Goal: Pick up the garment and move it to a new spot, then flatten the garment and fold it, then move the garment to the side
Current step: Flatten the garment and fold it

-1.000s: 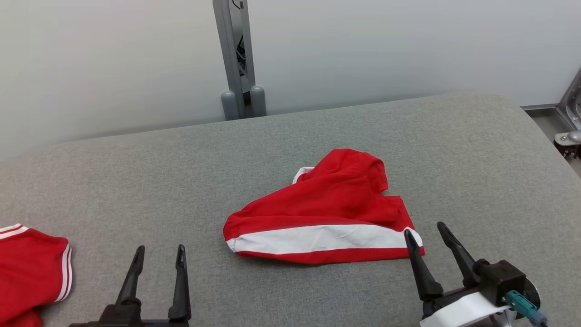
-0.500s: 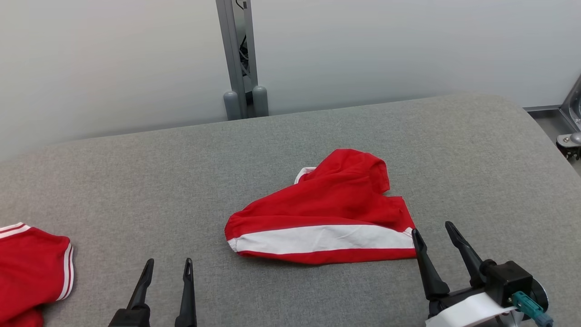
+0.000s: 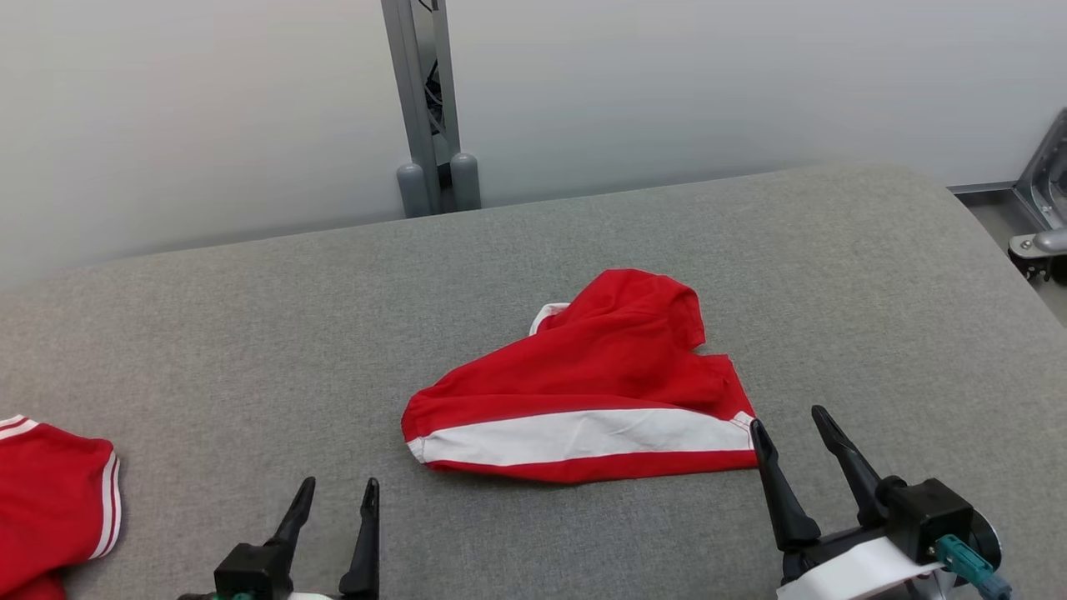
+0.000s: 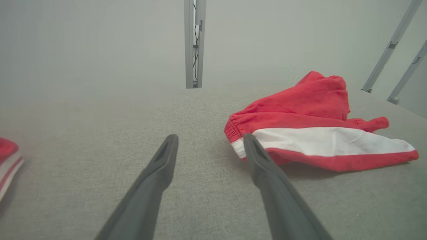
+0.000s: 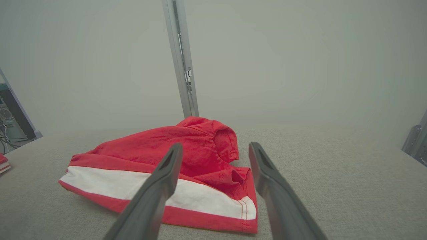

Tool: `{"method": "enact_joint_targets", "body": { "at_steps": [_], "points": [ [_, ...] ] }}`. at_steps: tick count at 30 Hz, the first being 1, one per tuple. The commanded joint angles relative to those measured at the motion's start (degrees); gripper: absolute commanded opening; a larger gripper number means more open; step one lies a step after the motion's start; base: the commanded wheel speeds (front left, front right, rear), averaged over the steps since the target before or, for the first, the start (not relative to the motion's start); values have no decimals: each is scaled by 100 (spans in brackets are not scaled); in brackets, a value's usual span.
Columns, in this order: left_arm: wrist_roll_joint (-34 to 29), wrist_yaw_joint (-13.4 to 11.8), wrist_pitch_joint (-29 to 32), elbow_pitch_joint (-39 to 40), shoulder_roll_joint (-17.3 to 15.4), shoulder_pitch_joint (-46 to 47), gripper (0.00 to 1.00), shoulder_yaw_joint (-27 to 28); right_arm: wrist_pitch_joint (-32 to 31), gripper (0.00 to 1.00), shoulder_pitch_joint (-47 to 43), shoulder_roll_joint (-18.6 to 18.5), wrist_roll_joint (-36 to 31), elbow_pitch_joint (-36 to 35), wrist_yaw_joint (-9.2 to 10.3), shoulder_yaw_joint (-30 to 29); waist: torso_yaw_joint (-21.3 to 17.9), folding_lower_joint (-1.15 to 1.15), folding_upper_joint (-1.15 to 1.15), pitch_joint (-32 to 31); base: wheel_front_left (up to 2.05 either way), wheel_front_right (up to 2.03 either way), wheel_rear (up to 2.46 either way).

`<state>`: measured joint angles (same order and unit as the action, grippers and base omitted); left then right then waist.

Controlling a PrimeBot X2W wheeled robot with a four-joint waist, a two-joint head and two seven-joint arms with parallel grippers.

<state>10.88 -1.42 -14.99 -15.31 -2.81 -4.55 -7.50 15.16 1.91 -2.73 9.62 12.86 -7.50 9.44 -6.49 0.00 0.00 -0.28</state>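
The waistband corner (image 3: pixel 417 449) of the garment stands up off the table while the red cloth (image 3: pixel 590 365) behind it lies slack, so my left gripper needs to grab the garment there next.
A crumpled red garment (image 3: pixel 588 387) with a broad white stripe lies in a heap at the middle of the grey padded table (image 3: pixel 250 333). It looks like shorts, with an elastic waistband at its left end. My right gripper (image 3: pixel 788 417) stands open just off the garment's right hem, its fingers straddling that corner (image 5: pixel 248 203) in the right wrist view. My left gripper (image 3: pixel 340 490) is open near the front edge, left of the waistband end (image 4: pixel 233 128), with nothing between its fingers (image 4: pixel 163 160).
A second red garment with white trim (image 3: pixel 50 500) lies at the table's front left corner. A grey metal post (image 3: pixel 421 100) rises behind the table against a pale wall. Metal frame parts (image 3: pixel 1038 217) stand off the right end.
My left gripper has moved down. The right gripper has hardly moved and is still at the hem. The garment has not moved.
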Motion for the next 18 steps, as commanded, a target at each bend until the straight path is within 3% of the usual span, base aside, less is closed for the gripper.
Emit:
{"method": "enact_joint_targets", "body": {
  "at_steps": [1,7,18],
  "points": [
    [161,143,-21,-267,-22,242,100,-39,6,100,44,-31,16,-23,2,12,-50,0,0,49,0,0,0],
    [670,506,-21,-1269,-22,854,100,-300,6,100,130,-32,41,-19,2,106,-202,0,0,182,0,0,0],
    [1247,640,-21,-2148,-20,1595,100,-381,6,100,294,-32,45,-1,2,148,-441,0,0,474,0,0,0]
  ]
}}
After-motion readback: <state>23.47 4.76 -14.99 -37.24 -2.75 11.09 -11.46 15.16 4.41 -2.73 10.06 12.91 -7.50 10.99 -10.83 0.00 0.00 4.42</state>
